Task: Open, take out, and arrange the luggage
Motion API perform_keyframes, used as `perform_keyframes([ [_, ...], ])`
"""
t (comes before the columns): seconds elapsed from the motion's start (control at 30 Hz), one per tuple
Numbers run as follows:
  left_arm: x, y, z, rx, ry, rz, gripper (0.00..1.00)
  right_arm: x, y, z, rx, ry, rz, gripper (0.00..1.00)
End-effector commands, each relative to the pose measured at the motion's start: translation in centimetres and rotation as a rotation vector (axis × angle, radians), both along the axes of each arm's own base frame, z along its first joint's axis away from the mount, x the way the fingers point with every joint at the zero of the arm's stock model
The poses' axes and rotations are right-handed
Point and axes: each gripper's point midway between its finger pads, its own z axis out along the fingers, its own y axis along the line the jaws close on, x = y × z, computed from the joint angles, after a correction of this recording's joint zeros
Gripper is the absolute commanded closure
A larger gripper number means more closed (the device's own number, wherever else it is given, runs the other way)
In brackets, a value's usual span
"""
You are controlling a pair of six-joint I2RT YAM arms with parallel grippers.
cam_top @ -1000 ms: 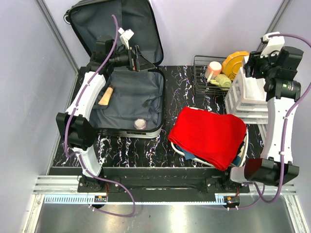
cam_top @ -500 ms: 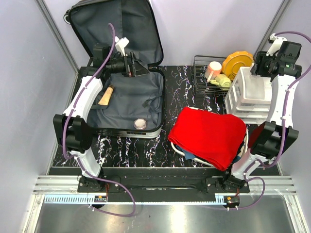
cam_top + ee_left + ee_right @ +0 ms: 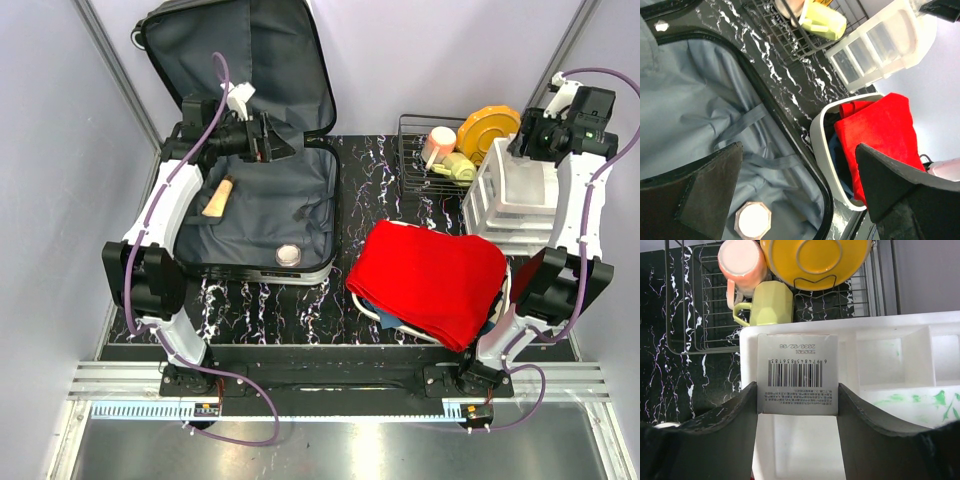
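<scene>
The robot's left gripper needs to grab the round jar by opposite sides of its rim (image 3: 288, 255) (image 3: 753, 220) next, which leaves the jar's flat side free for the handover to the right gripper.
The luggage (image 3: 262, 195) lies open at the left of the table, its lid (image 3: 240, 60) propped upright and grey lining showing. My left gripper (image 3: 272, 140) hangs open and empty above the hinge end of the base, pointing right; in the left wrist view the left gripper (image 3: 799, 150) has its wide jaws framing the luggage rim (image 3: 790, 125). A round jar (image 3: 288, 254) and a tan wooden-handled item (image 3: 218, 197) lie in the base. My right gripper (image 3: 528, 140) is at the far right, fingers pressed on both sides of a small barcode-labelled box over the white drawer organiser (image 3: 890, 355).
A white basin (image 3: 372, 310) draped with a red cloth (image 3: 435, 275) stands right of the luggage. Behind it a wire dish rack (image 3: 412, 150) holds a pink cup, a green mug and a yellow plate. Walls close in on the left, the back and the right.
My left gripper has moved left and a little to the front, away from the lid, still open. The right arm has swung its elbow back, and its gripper has come down over the organiser.
</scene>
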Motion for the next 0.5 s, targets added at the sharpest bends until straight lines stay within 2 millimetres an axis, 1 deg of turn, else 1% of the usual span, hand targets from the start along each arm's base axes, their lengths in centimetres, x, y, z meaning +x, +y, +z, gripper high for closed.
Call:
perform_keyframes([
  [0.0, 0.1, 1.7, -0.1, 0.102, -0.032, 0.024, 0.01, 1.8, 0.1, 2.6, -0.007, -0.103, 0.020, 0.38],
  [0.03, 0.4, 2.2, -0.6, 0.145, -0.042, 0.033, 0.01, 1.9, 0.1, 2.7, -0.007, -0.106, 0.023, 0.36],
  [0.07, -0.2, 2.5, -1.6, 0.164, -0.002, 0.028, 0.01, 2.0, 0.1, 2.6, -0.002, -0.104, 0.020, 0.34],
  [0.1, -0.3, 2.8, -2.5, 0.192, -0.004, 0.012, 0.01, 2.2, 0.1, 2.3, 0.002, -0.098, 0.022, 0.27],
  [0.17, -1.3, 3.1, -4.3, 0.226, 0.043, -0.004, 0.01, 2.3, 0.1, 2.3, 0.006, -0.102, 0.023, 0.23],
  [0.2, -1.7, 3.2, -4.7, 0.250, 0.026, -0.025, 0.01, 2.3, 0.1, 2.3, 0.005, -0.100, 0.020, 0.20],
  [0.23, -2.4, 3.5, -6.0, 0.274, 0.052, -0.036, 0.01, 2.3, 0.0, 2.4, 0.005, -0.102, 0.018, 0.19],
  [0.3, -3.1, 3.8, -7.1, 0.318, 0.026, -0.079, 0.01, 2.3, 0.0, 2.5, 0.004, -0.106, 0.019, 0.16],
  [0.33, -4.1, 3.9, -8.1, 0.338, 0.045, -0.105, 0.01, 2.3, 0.1, 2.7, 0.007, -0.110, 0.020, 0.15],
  [0.37, -4.7, 4.0, -8.6, 0.352, 0.041, -0.133, 0.01, 2.3, 0.2, 3.0, 0.007, -0.117, 0.024, 0.15],
  [0.4, -5.1, 4.1, -9.2, 0.390, 0.001, -0.186, 0.01, 2.3, 0.4, 3.3, 0.013, -0.125, 0.032, 0.14],
  [0.43, -6.4, 4.3, -10.5, 0.420, 0.043, -0.227, 0.01, 2.4, 0.5, 4.0, 0.014, -0.140, 0.037, 0.14],
  [0.47, -7.2, 4.1, -11.3, 0.443, 0.050, -0.270, 0.02, 2.4, 0.7, 4.5, 0.019, -0.153, 0.041, 0.14],
])
